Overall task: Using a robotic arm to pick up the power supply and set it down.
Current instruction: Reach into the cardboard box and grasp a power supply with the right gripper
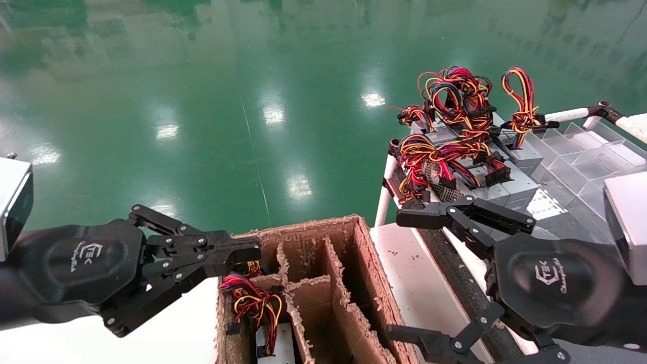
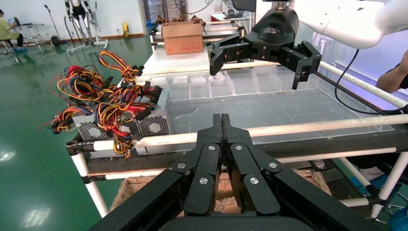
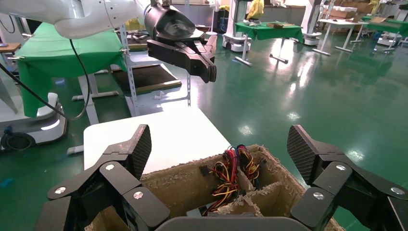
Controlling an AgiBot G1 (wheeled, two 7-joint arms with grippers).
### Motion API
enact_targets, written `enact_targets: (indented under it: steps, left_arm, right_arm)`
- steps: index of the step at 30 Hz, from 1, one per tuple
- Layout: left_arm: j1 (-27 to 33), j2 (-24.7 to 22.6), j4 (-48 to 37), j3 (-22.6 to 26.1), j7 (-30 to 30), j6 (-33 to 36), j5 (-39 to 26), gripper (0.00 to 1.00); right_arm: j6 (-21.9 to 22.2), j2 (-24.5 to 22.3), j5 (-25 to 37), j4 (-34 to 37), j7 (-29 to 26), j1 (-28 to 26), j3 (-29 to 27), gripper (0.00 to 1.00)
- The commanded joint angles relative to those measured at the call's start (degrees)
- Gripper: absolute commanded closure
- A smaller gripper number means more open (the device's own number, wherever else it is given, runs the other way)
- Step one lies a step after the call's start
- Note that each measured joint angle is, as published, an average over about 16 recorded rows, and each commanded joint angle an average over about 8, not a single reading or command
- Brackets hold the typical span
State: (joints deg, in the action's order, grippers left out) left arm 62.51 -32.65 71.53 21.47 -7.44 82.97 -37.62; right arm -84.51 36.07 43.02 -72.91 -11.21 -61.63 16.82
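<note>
The power supply needs to come up out of its cardboard cell (image 1: 241,327), so I should grab it next by its wire bundle (image 1: 258,303) with my right gripper.
One power supply (image 1: 277,346) stands in the near-left cell of a frayed cardboard box (image 1: 365,263), its red and yellow wires (image 3: 231,175) spilling over the divider. Several look-alike grey units (image 1: 505,187) with tangled wire bundles lie on a rack to the right, also seen in the left wrist view (image 2: 154,125). My left gripper (image 1: 255,247) hangs shut and empty just above the box's far-left corner. My right gripper (image 1: 404,275) is wide open and empty, right of the box and in front of the rack; its wrist view looks down into the box between its pads (image 3: 139,149).
Clear plastic divider trays (image 1: 581,151) fill the rack behind the units. A white tube frame (image 1: 384,197) edges the rack. The box stands on a white table (image 1: 167,333). Green floor lies beyond. The box's far-left cell also holds a bundle of wires; the other cells show only bare cardboard.
</note>
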Motion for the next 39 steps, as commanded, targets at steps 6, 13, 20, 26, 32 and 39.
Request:
enact_targets:
  steps: [6, 13, 20, 26, 32, 39]
  left_arm:
    - [0.00, 0.00, 0.00, 0.00, 0.00, 0.00, 0.00, 0.88]
    - [-0.01, 0.01, -0.01, 0.00, 0.00, -0.01, 0.00, 0.03]
    - [-0.01, 0.01, -0.02, 0.00, 0.00, -0.01, 0.00, 0.00]
    - [-0.01, 0.01, -0.02, 0.00, 0.00, -0.02, 0.00, 0.00]
    - [-0.02, 0.02, -0.03, 0.00, 0.00, -0.03, 0.01, 0.00]
    - [-0.02, 0.03, -0.04, 0.00, 0.00, -0.04, 0.02, 0.00]
  right_arm:
    - [2.54, 2.51, 2.85, 1.14, -1.39, -0.30, 2.03, 0.00]
    - [3.74, 4.95, 5.58, 2.36, -3.61, -1.09, 4.76, 0.00]
    - [3.79, 5.71, 6.51, 2.34, -3.64, -1.29, 5.43, 0.00]
    - [4.95, 11.21, 10.65, 4.43, -6.90, -2.62, 9.76, 0.00]
    - [5.12, 14.40, 13.05, 6.60, -8.95, -4.11, 12.29, 0.00]
    - [8.30, 21.22, 20.87, 9.21, -10.48, -6.55, 17.33, 0.00]
